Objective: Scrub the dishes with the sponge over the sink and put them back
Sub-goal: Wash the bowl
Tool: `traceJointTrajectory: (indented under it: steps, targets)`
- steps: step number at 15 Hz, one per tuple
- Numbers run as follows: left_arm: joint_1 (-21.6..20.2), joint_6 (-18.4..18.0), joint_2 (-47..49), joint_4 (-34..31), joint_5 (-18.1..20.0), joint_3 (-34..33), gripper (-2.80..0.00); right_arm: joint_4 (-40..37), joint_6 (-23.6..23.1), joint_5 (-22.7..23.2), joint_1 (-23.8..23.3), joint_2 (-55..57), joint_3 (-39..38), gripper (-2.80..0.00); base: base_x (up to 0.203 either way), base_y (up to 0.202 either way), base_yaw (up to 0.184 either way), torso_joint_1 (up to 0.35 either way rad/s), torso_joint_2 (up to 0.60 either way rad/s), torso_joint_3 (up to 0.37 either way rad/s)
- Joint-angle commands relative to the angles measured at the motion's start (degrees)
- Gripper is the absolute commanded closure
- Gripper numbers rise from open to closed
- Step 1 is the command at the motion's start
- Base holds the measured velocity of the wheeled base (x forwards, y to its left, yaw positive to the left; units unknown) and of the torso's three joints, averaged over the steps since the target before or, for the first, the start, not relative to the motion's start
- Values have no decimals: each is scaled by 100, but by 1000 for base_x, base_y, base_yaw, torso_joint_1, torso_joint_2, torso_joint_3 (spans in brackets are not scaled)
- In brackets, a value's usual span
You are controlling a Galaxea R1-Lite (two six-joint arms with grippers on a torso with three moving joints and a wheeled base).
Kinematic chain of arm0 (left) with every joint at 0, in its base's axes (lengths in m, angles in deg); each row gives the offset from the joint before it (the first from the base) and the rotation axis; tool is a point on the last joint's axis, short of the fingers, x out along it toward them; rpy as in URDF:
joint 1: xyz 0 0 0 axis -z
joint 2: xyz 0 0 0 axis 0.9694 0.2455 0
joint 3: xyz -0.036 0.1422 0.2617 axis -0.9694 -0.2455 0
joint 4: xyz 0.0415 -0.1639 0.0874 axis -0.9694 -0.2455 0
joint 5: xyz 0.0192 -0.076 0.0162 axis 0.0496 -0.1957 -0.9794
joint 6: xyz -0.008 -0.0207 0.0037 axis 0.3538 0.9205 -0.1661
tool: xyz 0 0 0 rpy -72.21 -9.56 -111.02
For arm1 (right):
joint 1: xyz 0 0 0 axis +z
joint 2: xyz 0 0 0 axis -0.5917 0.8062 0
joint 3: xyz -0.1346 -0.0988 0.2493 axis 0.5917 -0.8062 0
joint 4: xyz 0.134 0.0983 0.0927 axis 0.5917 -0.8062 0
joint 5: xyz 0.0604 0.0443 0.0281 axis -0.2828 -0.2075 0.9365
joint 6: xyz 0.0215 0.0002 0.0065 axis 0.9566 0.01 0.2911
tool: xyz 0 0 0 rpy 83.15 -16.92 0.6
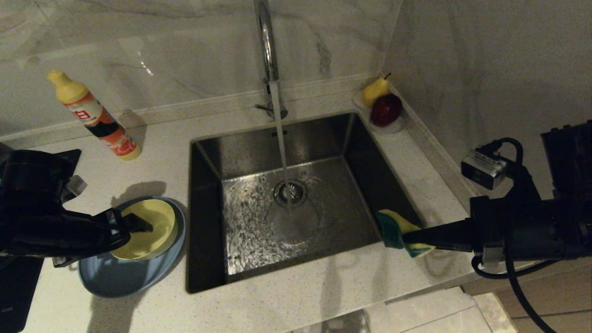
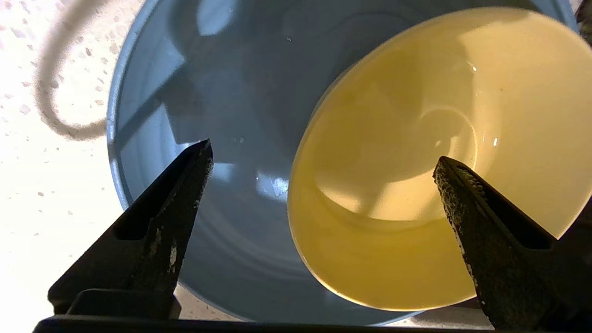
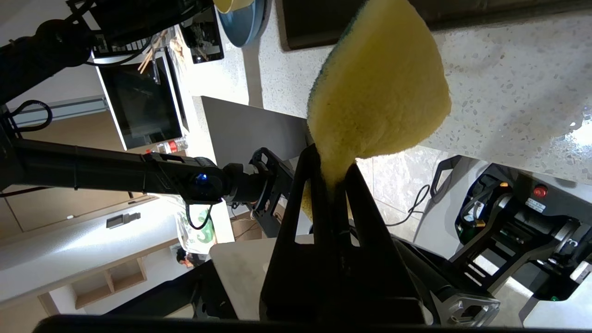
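Note:
The inside of the yellow bowl should stay free for the sponge [image 1: 393, 226], so my left gripper should grab the bowl by its rim [image 1: 126, 258] next.
A yellow bowl [image 1: 155, 222] [image 2: 416, 138] sits inside a pale blue-grey plate [image 1: 115, 277] [image 2: 222, 83] on the counter left of the sink [image 1: 240, 157]. My left gripper [image 1: 134, 229] [image 2: 323, 151] hangs open just above them. One finger is over the plate and the other over the bowl's inside, straddling the bowl's rim. My right gripper [image 1: 407, 238] [image 3: 333, 166] is shut on the sponge [image 1: 393, 226] [image 3: 379, 83], yellow with a green pad. It holds the sponge at the sink's right edge. Water runs from the tap [image 1: 266, 41] onto the drain [image 1: 290, 192].
A detergent bottle [image 1: 95, 115] leans on the counter at the back left. A clear dish with a pear [image 1: 374, 90] and a red fruit [image 1: 386, 110] stands in the back right corner. A black cooktop [image 1: 18, 286] lies at the far left, and a marble wall rises on the right.

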Motion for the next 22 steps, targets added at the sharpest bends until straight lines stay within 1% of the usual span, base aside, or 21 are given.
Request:
traceJointTrajectory:
  steps: [1,4,12,13,22]
  targets:
    - [55,18,20,-1,-38,-8,-280,-10,21,23,-6,-52,-22,0,0,0,0,0,0,0]
    - [122,28,128,28,-273,-37,-280,-6,12,23,-33,-80,-22,0,0,0,0,0,0,0]
    - [129,35,143,110,-317,-82,-280,-1,12,23,-50,-107,-63,0,0,0,0,0,0,0]
    - [129,79,144,108,-323,-21,0,-1,8,23,-42,-124,-46,0,0,0,0,0,0,0]
    - [133,100,30,104,-317,12,0,-18,21,32,-103,-219,-109,0,0,0,0,0,0,0]
